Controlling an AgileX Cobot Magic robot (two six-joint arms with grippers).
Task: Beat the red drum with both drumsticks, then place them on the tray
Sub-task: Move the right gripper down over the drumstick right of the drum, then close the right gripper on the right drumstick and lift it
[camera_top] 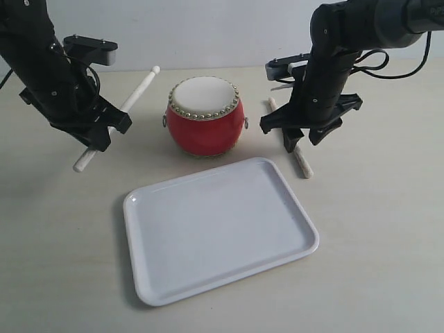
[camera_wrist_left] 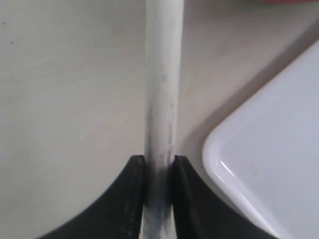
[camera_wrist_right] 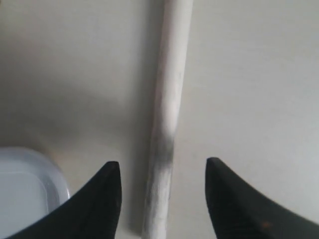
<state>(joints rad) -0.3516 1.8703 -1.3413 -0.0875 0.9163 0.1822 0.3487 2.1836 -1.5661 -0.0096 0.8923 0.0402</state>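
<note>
I need to put the drumsticks in the white tray, so next I need to pick up the drumstick on the table by its lower shaft (camera_top: 298,157) with my right gripper.
The red drum (camera_top: 205,116) with its cream skin stands mid-table behind the white tray (camera_top: 277,263). My left gripper (camera_top: 97,135) is shut on one drumstick (camera_top: 132,97), held aslant left of the drum, tip pointing up toward the back; in the left wrist view that drumstick (camera_wrist_left: 162,89) runs between the two pads, with the tray corner (camera_wrist_left: 259,164) beside it. The other drumstick (camera_top: 302,163) lies flat on the table right of the drum. My right gripper (camera_top: 295,135) hovers open over it, and this drumstick (camera_wrist_right: 167,134) lies between the spread fingers (camera_wrist_right: 104,199) untouched.
The pale tabletop (camera_top: 388,243) extends around the tray on all sides. A white wall stands behind the table. Both black arms reach in from the upper corners.
</note>
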